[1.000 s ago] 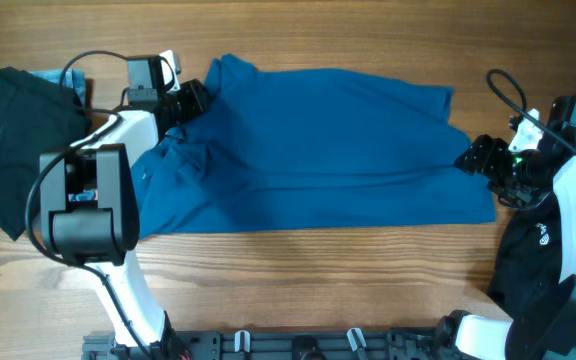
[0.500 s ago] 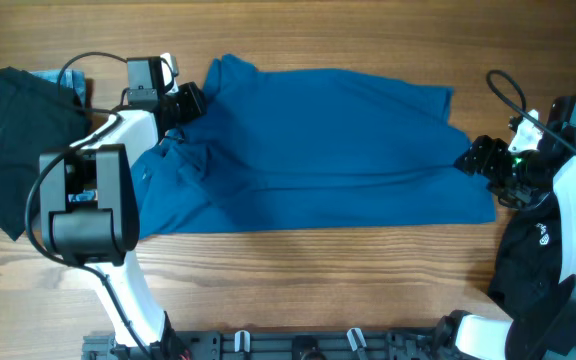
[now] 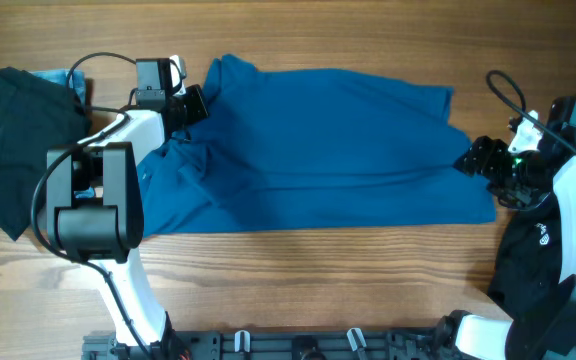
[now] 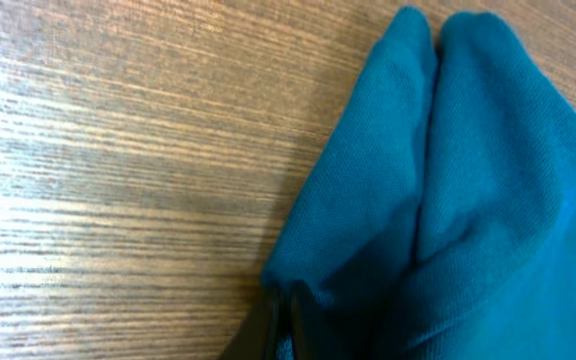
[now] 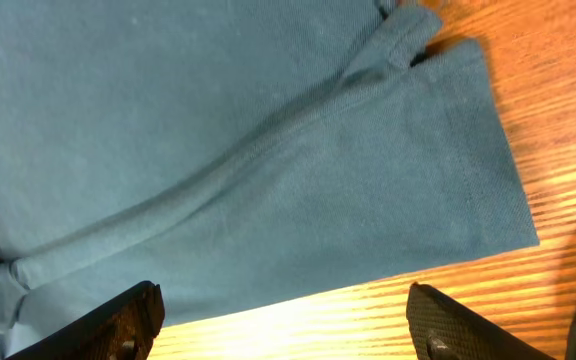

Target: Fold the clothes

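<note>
The shirt's far edge needs to be folded over evenly, so my right gripper will grab the shirt next by its far corner across from my left gripper's corner.
The clothes are chiefly a large teal-blue shirt (image 3: 328, 140) spread flat across the middle of the wooden table. My left gripper (image 3: 200, 100) is at its upper left corner, shut on a fold of the shirt. In the left wrist view the bunched fabric (image 4: 468, 200) rises in front of the closed left gripper (image 4: 286, 330). My right gripper (image 3: 465, 160) hovers open at the shirt's right edge. In the right wrist view a sleeve (image 5: 218, 150) lies ahead of the open right gripper (image 5: 283, 305), with bare wood between its fingers (image 5: 128, 315).
A black garment (image 3: 13, 130) lies at the far left with a light-blue piece (image 3: 58, 76) peeking out behind it. Another black garment (image 3: 528, 260) sits under the right arm at the lower right. Cables loop over both arms.
My left gripper has shut on the shirt's upper left corner and shifted slightly right. The right arm has not moved.
</note>
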